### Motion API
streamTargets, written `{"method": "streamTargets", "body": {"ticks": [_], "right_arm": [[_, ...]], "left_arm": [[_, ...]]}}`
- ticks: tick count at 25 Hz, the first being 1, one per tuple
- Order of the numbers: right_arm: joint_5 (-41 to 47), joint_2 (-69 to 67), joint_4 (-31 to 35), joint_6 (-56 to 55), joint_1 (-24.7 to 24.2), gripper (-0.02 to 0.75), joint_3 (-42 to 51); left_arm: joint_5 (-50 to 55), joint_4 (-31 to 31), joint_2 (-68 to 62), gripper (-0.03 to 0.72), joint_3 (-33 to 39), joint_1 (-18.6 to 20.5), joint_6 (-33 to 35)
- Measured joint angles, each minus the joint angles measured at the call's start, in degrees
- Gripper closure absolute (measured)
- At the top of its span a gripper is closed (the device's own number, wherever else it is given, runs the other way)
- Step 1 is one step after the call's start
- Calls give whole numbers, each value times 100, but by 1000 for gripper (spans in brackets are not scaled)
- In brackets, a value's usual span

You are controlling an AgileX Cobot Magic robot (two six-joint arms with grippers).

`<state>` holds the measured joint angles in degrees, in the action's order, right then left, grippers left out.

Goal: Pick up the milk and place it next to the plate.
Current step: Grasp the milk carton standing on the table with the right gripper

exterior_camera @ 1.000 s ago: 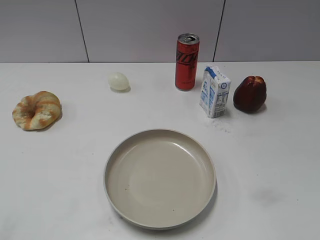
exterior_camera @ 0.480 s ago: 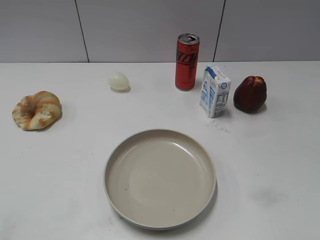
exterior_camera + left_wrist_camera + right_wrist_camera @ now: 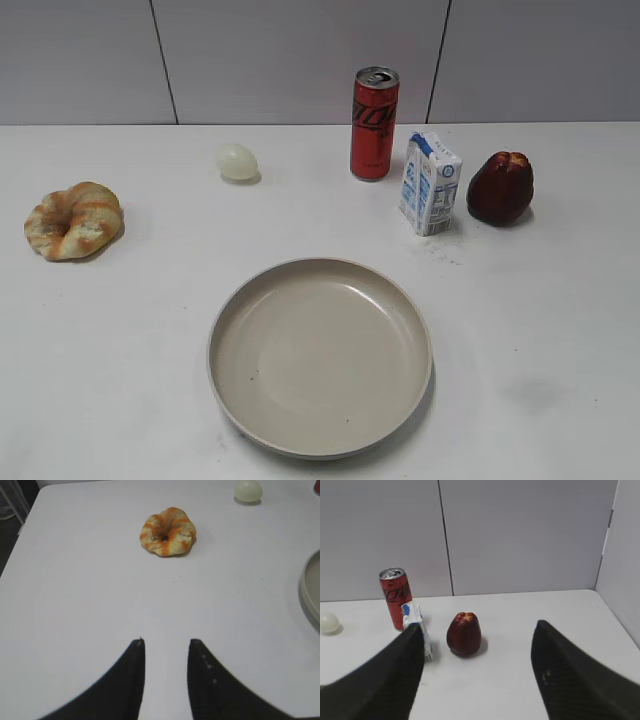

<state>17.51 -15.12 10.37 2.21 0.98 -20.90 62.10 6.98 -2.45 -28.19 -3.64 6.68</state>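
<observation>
Next, my right gripper grabs the milk by its upper sides to set the milk (image 3: 429, 184) beside the plate.
The milk (image 3: 429, 184), a small white carton with a blue top, stands upright at the back right between the can and the dark red fruit. It also shows in the right wrist view (image 3: 416, 621), partly behind my left finger. The beige plate (image 3: 225, 330) lies at the front middle; its rim shows in the left wrist view (image 3: 309, 587). My right gripper (image 3: 477, 630) is open wide and empty, well short of the milk. My left gripper (image 3: 166, 642) is open and empty over bare table. Neither gripper shows in the exterior view.
A tall red soda can (image 3: 374, 123) stands left of the milk, a dark red fruit (image 3: 500, 187) right of it. A pale egg (image 3: 237, 161) sits at the back left and a glazed bread ring (image 3: 73, 220) at the far left. A wall runs behind the table.
</observation>
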Motion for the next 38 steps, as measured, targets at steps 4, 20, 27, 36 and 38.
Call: {"method": "streamTargets", "body": {"ticks": [4,20,27,36,38], "right_arm": [[-724,-1456,0,449,0,229,-14],[118,-7503,0,942,1660,78,-3706],[147,-9026,0,965,1796,82,-5002],[-12,-10036,0,965,1796,148,-5367],[-124,-10164,0,965,1796,175,-5367]], "left_arm": [[0,0,0,461,0,0,0],[0,0,0,461,0,0,0],[0,0,0,461,0,0,0],[0,0,0,461,0,0,0],[0,0,0,461,0,0,0]]}}
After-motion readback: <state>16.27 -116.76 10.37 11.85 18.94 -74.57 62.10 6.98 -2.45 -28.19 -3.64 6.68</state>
